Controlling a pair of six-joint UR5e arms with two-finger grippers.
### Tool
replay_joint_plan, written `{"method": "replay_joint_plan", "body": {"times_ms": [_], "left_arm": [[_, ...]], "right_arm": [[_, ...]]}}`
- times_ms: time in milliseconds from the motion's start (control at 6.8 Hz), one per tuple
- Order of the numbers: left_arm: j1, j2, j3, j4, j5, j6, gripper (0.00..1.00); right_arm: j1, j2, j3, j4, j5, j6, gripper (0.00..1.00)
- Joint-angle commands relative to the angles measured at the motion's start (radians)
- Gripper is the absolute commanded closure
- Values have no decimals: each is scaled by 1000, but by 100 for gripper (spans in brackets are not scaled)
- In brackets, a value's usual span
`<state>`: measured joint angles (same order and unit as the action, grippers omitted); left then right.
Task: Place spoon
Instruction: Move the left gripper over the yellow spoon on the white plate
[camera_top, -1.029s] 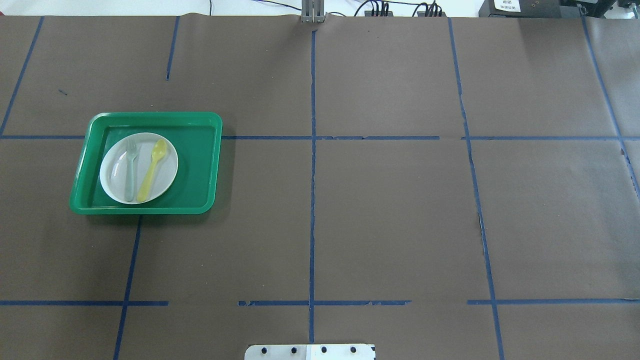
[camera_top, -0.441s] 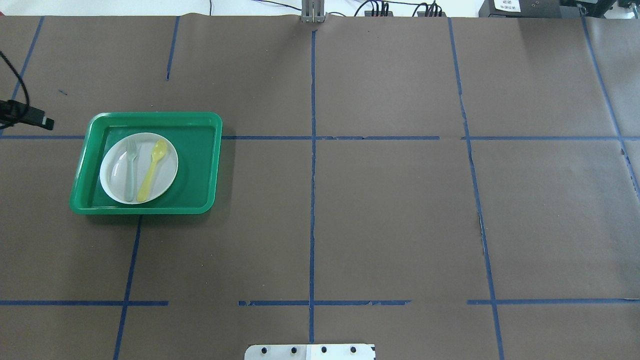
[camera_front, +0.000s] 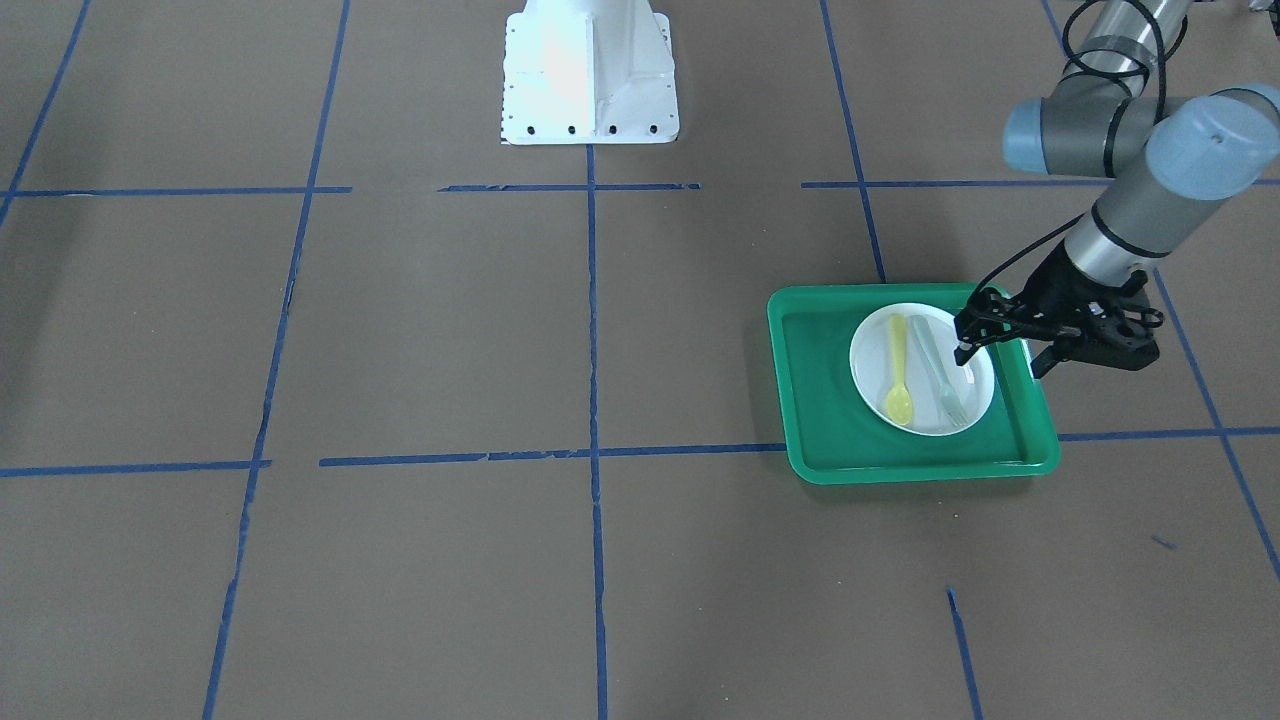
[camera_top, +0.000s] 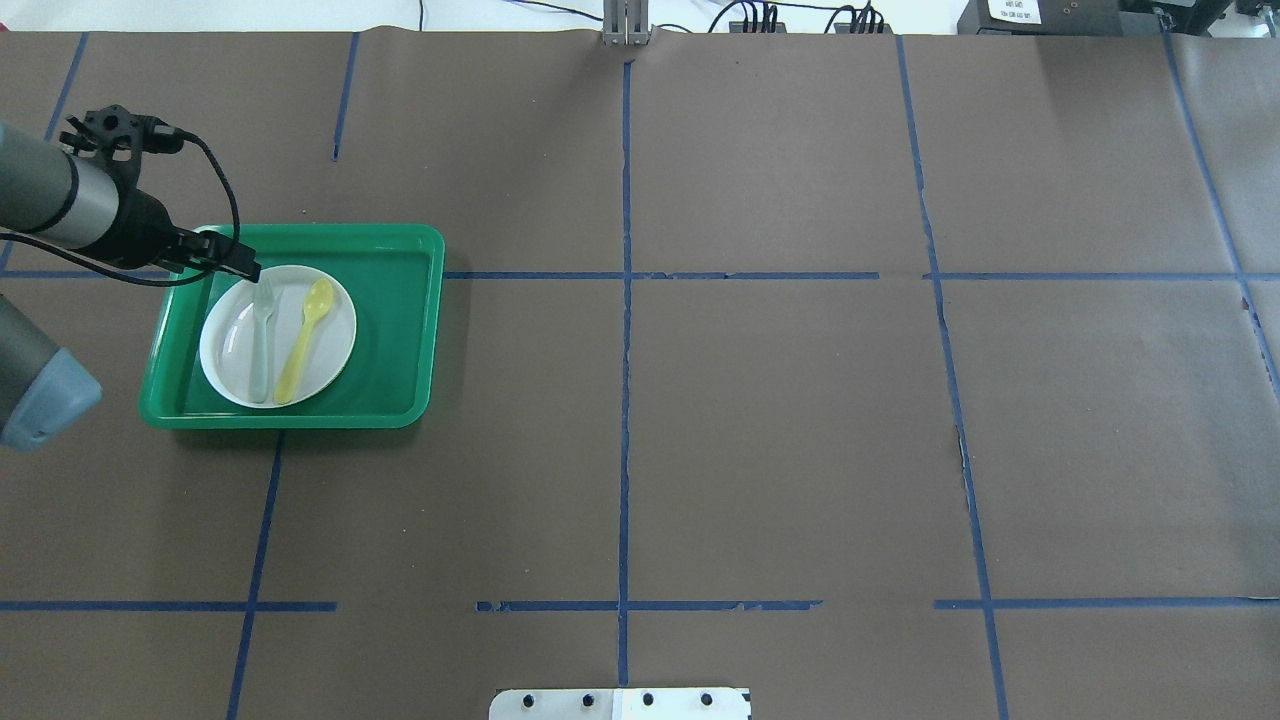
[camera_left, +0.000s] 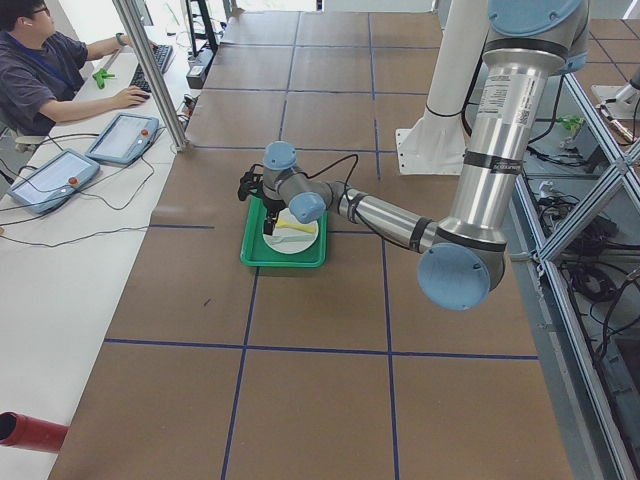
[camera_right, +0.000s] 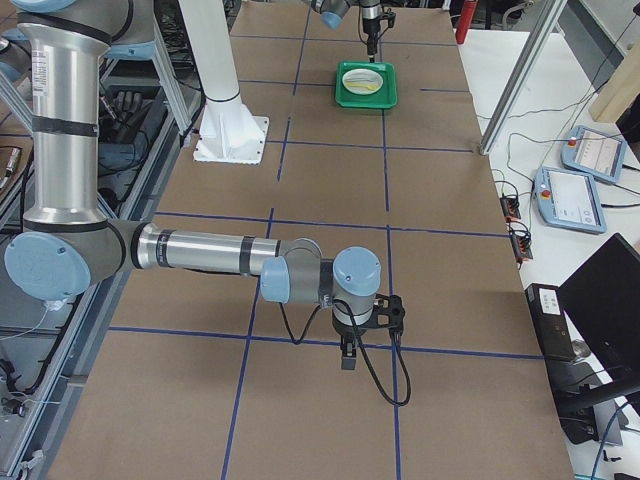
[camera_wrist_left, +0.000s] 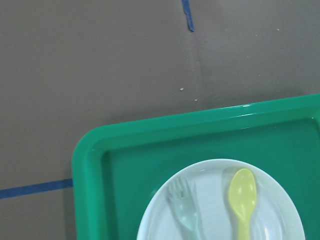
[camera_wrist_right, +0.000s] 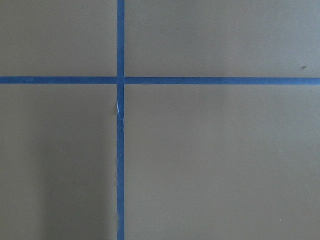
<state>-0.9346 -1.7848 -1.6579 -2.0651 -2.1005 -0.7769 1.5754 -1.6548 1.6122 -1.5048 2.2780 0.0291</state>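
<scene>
My left gripper grabs the spoon by its slim handle (camera_front: 899, 343) next, so that the yellow spoon's bowl (camera_front: 899, 404) stays free for placing.
The yellow spoon (camera_top: 303, 340) lies on the white plate (camera_top: 230, 355) in the green tray (camera_top: 400, 330), bowl toward the far side, next to a pale fork (camera_top: 261, 340). The front view shows the spoon (camera_front: 897, 375) left of the fork (camera_front: 938, 370). My left gripper (camera_top: 218, 264) hovers open and empty above the tray's far-left corner, one fingertip (camera_front: 963, 350) over the plate's edge near the fork. The left wrist view shows the spoon (camera_wrist_left: 242, 197) and the tray (camera_wrist_left: 130, 165) below, no fingers. My right gripper (camera_right: 347, 358) shows only in the exterior right view; I cannot tell its state.
Brown paper with blue tape lines covers the table (camera_top: 780, 420). The robot's white base (camera_front: 588, 75) stands at the middle of the near edge. The right arm hangs low over the table's right end. An operator (camera_left: 40, 70) sits beyond the far edge.
My left arm has come in from the left edge and now hangs over the tray's far-left corner. Spoon, fork, plate and tray have not moved.
</scene>
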Motion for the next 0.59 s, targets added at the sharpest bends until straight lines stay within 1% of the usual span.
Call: {"method": "replay_joint_plan", "body": {"times_ms": [0,147,441], "left_arm": [[72,-13,24,-3,56,-13,1],[97,-13,27,-3,66,-12,6],[131,-15,29,-3,71,-12,7]], "right_arm": [[0,0,0,0,0,0,0],[0,0,0,-2,0,0,0],[0,0,0,0,0,0,0]]}}
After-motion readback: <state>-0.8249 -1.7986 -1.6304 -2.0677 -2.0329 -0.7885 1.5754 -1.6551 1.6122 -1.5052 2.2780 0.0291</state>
